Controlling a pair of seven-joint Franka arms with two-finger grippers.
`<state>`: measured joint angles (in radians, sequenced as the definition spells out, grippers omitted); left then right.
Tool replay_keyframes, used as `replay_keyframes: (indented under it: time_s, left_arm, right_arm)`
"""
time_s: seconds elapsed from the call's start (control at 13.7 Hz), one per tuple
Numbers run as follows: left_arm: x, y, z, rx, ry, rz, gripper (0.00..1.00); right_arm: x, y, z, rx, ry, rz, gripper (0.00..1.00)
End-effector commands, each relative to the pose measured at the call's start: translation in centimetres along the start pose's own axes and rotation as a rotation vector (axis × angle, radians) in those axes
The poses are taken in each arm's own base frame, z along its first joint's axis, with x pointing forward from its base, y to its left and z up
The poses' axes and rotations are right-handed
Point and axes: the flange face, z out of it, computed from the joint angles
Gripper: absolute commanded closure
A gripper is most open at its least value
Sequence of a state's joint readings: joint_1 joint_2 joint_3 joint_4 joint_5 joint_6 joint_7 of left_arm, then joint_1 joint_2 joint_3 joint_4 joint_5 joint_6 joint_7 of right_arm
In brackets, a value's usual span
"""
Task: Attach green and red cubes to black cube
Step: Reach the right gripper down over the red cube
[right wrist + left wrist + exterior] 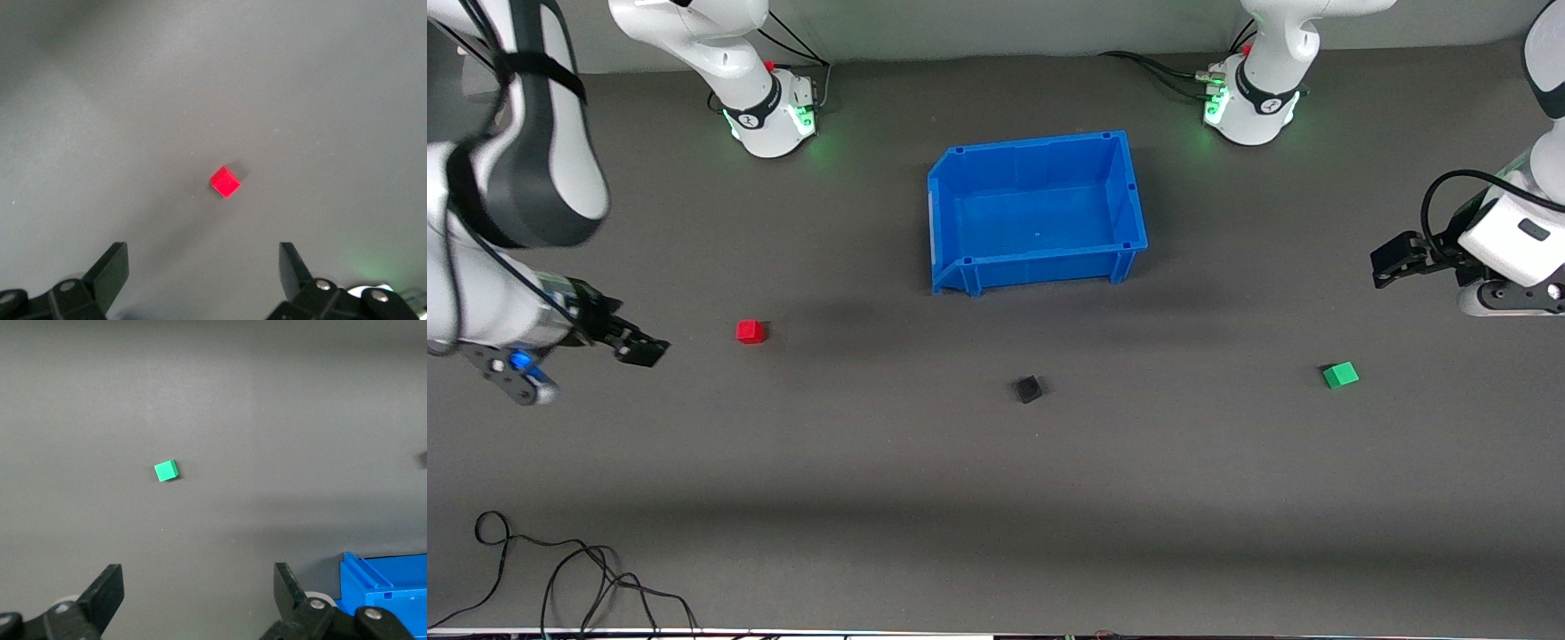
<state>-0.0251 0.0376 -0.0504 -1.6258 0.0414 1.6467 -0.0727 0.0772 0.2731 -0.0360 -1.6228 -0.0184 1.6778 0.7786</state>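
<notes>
The red cube should be attached to the black cube (1029, 388), so next my right gripper needs to grab the red cube by its body (750, 332).
The red cube (751, 332) lies on the grey mat toward the right arm's end; it also shows in the right wrist view (225, 181). The green cube (1340, 375) lies toward the left arm's end and shows in the left wrist view (166, 471). The black cube (1029, 388) lies between them, nearer the front camera than the bin. My right gripper (640, 348) is open and empty above the mat beside the red cube. My left gripper (1392, 264) is open and empty above the mat at its end of the table, apart from the green cube.
An empty blue bin (1129, 191) stands mid-table between the arm bases; its corner shows in the left wrist view (387, 583). A black cable (560, 569) lies on the mat at the near edge toward the right arm's end.
</notes>
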Motion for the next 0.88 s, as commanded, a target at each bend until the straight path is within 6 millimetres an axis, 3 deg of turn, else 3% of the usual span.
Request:
replay_keyframes:
  time_s: [0.0,0.29,0.44,0.58,0.8]
  left_arm:
    - [-0.1,-0.1,-0.7,-0.003,0.013,0.004,0.0]
    - [0.1,-0.7,-0.1,0.002,0.001,-0.021,0.0]
    - [0.3,-1.5,0.1,-0.007,-0.003,-0.058,0.0]
    - [0.3,-2.6,0.2,-0.01,-0.011,-0.225,0.0]
    - [0.7,-2.7,2.1,0.03,-0.06,-0.454,0.0]
  right_arm:
    - [-0.3,0.9,5.2,0.037,-0.001,0.064,0.0]
    - [-0.6,1.5,11.3,0.038,-0.028,0.275,0.0]
    - [0.1,3.5,15.3,0.073,0.0,0.328,0.0]
    - [-0.1,4.8,18.6,0.115,-0.004,0.4,0.0]
    - [0.1,6.3,21.7,0.12,0.005,0.431,0.0]
